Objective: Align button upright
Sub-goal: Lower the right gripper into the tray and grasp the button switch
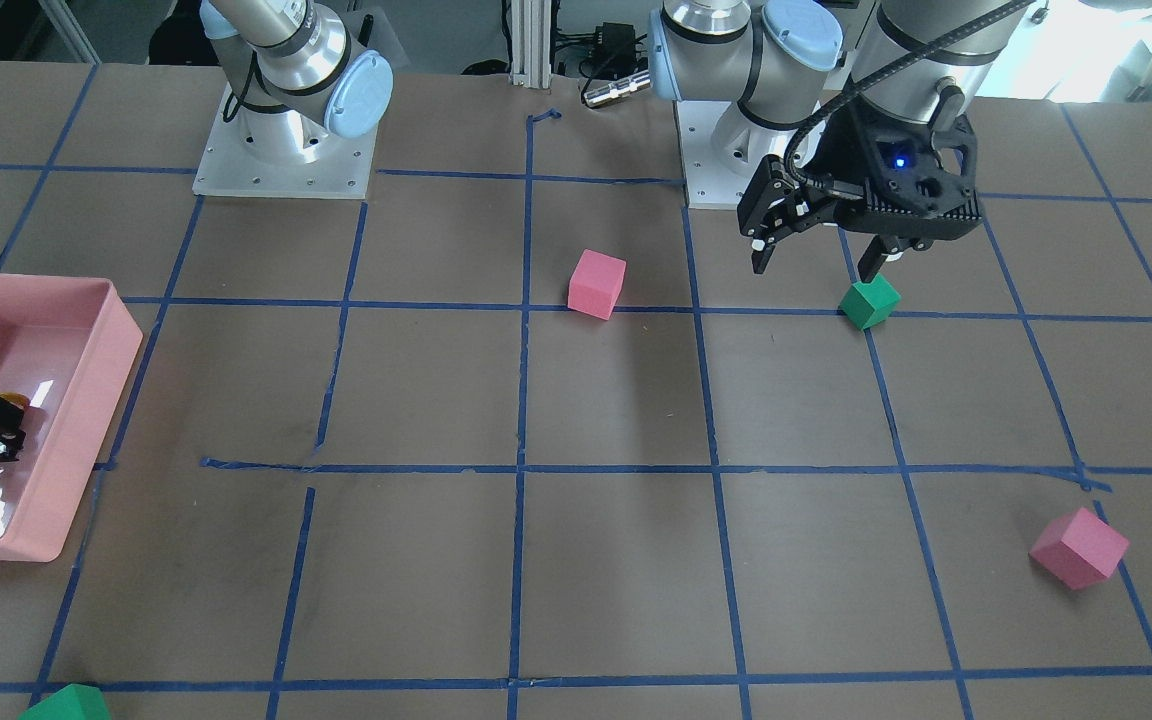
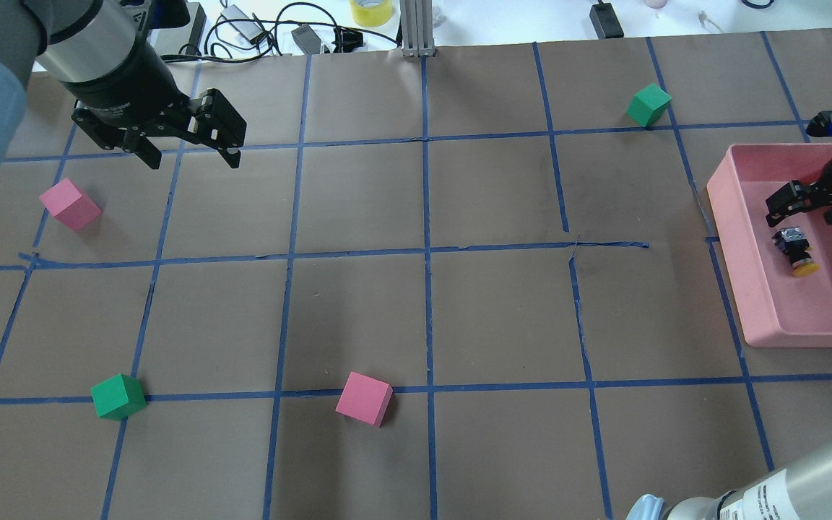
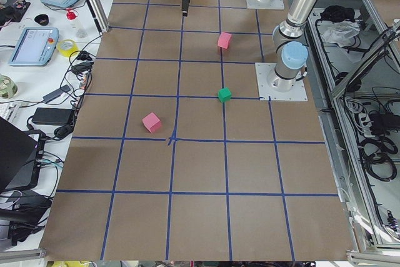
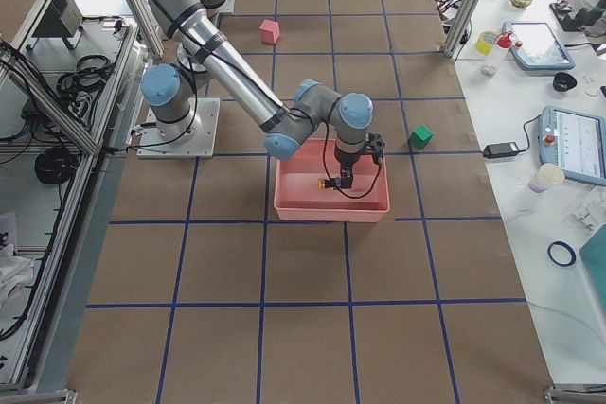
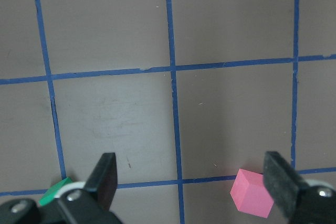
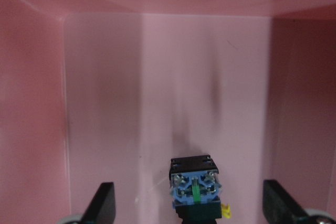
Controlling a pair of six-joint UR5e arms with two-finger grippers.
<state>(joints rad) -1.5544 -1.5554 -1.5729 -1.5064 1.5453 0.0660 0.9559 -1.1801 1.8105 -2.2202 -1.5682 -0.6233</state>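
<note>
My right gripper moves lower before closing on the button, since my fingers are still above the button's terminal end [image 6: 195,186] on the bottom of the tray.
The button [image 2: 795,250] lies on its side on the floor of the pink tray [image 2: 755,303], with its yellow cap pointing toward the robot and its silvery terminal end pointing away. My right gripper [image 2: 813,202] is open inside the tray, just beyond the button and not holding it. In the right wrist view the terminal end of the button [image 6: 194,187] sits low between the spread fingers [image 6: 102,203]. My left gripper [image 2: 192,160] is open and empty above the table at the far left, and its wrist view shows only the table and cubes between its fingers [image 5: 105,177].
Pink cubes [image 2: 70,204] [image 2: 364,398] and green cubes [image 2: 118,396] [image 2: 649,105] lie scattered on the brown table with its blue tape grid. The tray walls close in around my right gripper. Cables and a tape roll [image 2: 370,11] lie past the far edge.
</note>
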